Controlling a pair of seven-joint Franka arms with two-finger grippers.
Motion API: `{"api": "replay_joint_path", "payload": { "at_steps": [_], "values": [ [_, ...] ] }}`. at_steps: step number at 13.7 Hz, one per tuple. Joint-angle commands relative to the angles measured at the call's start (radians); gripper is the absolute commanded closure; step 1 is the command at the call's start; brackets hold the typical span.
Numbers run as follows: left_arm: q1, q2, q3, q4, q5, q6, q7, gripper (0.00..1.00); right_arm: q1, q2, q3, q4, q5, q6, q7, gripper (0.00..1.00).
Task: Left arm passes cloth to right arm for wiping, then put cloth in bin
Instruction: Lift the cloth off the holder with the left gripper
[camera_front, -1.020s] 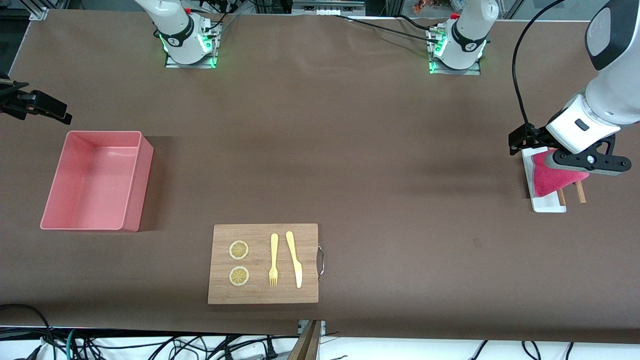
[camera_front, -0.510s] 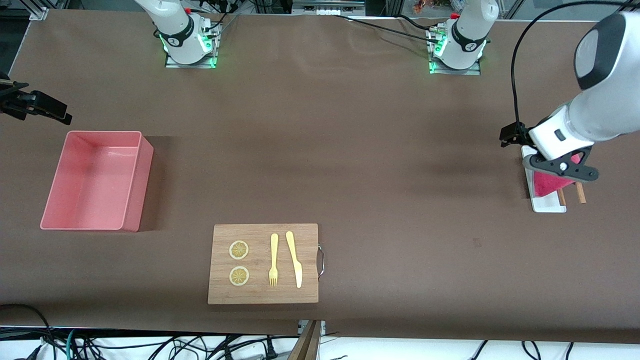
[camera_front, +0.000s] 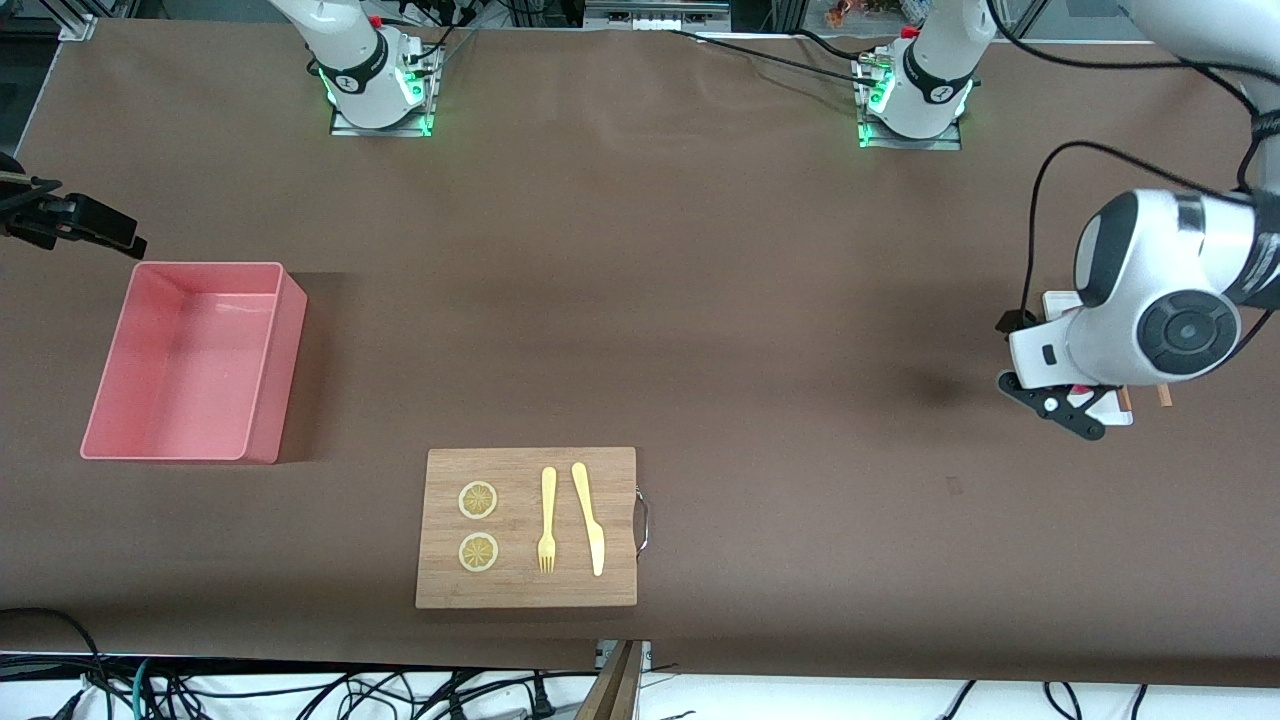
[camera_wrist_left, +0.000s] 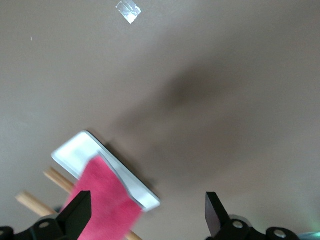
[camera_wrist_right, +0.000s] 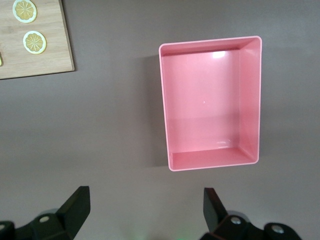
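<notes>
The left gripper grips the magenta-red cloth (camera_wrist_left: 102, 196) by its end draped off the white tray next, to pass the cloth for wiping.
The magenta-red cloth (camera_wrist_left: 102, 196) lies on a small white tray (camera_wrist_left: 79, 151), draped over its edge onto wooden sticks (camera_wrist_left: 54, 177). My left gripper (camera_wrist_left: 146, 220) is open and empty above it, with one finger (camera_wrist_left: 77, 215) over the cloth and the other over bare table. In the front view the left gripper (camera_front: 1060, 408) hangs over the tray (camera_front: 1058, 303) at the left arm's end, and its wrist hides the cloth. My right gripper (camera_wrist_right: 145, 210) is open and empty. It waits over the table (camera_front: 75, 222) beside the pink bin (camera_front: 285, 370), which also shows in the right wrist view (camera_wrist_right: 249, 100).
A wooden cutting board (camera_front: 625, 470) with two lemon slices, a yellow fork and a yellow knife lies near the table's front edge, nearer to the front camera than the bin. A scrap of tape (camera_wrist_left: 128, 11) is stuck on the brown table cover.
My left arm has swung its wrist over the tray toward the front camera, and it now covers the cloth in the front view. The right gripper has barely moved.
</notes>
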Motion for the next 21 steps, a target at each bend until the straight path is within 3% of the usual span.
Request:
{"api": "replay_joint_path", "payload": {
  "at_steps": [1,4,9,21],
  "values": [
    [0.048,0.091,0.003,0.028,0.066,0.104,0.181,0.00,-0.001,0.009,0.003,0.027,-0.003,0.006,-0.016,0.00],
    [0.101,0.132,-0.002,-0.035,0.126,0.219,0.242,0.00,0.003,0.033,0.006,0.015,0.023,0.033,-0.016,0.00],
    [0.123,0.186,0.001,-0.038,0.139,0.232,0.431,0.00,-0.001,0.064,0.008,0.020,0.014,0.043,-0.018,0.00],
    [0.212,0.226,0.001,-0.058,0.140,0.247,0.508,0.00,0.045,0.153,0.012,0.017,0.054,0.090,0.050,0.00]
  ]
}}
